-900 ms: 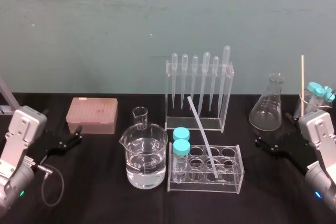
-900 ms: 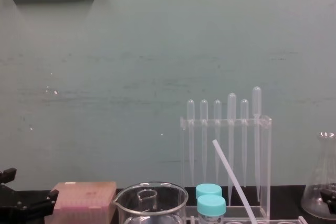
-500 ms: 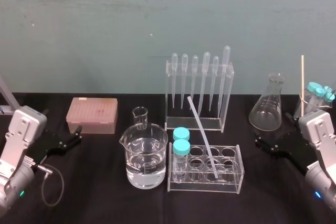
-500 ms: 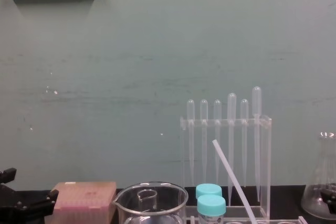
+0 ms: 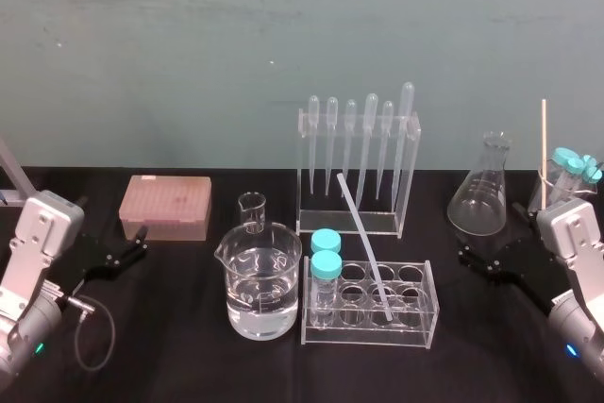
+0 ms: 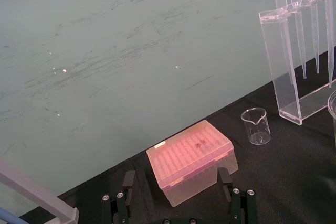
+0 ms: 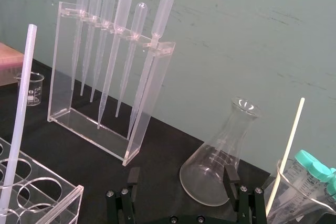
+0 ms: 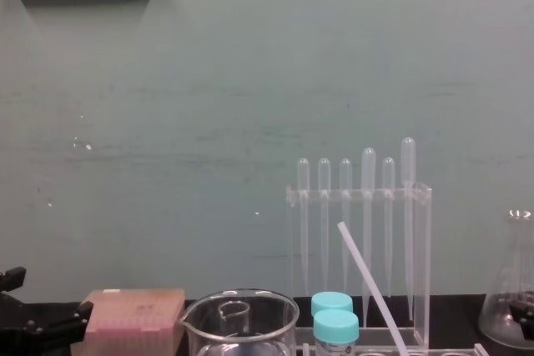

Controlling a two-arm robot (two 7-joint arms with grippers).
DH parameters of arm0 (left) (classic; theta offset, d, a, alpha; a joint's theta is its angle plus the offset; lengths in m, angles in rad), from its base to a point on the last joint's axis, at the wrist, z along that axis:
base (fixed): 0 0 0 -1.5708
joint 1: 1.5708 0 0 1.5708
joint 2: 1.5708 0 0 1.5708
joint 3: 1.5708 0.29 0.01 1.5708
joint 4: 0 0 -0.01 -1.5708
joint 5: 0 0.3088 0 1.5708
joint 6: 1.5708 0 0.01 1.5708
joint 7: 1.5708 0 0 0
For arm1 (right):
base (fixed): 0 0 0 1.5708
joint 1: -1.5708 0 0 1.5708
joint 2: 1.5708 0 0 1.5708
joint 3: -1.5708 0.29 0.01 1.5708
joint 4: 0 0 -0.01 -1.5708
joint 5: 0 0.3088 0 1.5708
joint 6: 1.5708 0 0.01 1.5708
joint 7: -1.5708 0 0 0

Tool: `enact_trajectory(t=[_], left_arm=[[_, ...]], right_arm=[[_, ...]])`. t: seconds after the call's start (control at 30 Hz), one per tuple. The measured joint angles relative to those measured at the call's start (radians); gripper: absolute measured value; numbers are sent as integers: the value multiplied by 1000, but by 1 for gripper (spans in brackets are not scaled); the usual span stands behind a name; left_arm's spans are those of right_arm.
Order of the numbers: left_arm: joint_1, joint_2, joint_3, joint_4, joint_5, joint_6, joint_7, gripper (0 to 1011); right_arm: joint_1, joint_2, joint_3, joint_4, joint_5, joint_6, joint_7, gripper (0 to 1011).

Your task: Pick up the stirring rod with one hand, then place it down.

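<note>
The stirring rod's lower end is inside the clear tube rack, so my right gripper should next grab its upper part, which stands free, to pick up the rod.
The stirring rod is a thin translucent-white stick that leans in the clear tube rack at the table's middle, its top tilted back and left. It also appears in the right wrist view and the chest view. My right gripper hovers open above the table at the right, well away from the rod, with nothing between its fingers. My left gripper lies open at the far left, in front of the pink box, fingers apart and empty.
A water-filled beaker and a small beaker stand left of the rack, which holds two cyan-capped tubes. Behind are a pipette stand, a conical flask, a pink tip box and a beaker of capped tubes.
</note>
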Motion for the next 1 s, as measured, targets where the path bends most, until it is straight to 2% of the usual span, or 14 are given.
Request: enact_trajectory(t=[0.93, 1.0], left_arm=[[0, 0, 0, 0, 0, 0, 0, 1000], [0, 0, 0, 0, 0, 0, 0, 1000]], right_arm=[[0, 0, 0, 0, 0, 0, 0, 1003], [-1, -1, 10, -5, 19, 21, 20, 1003]])
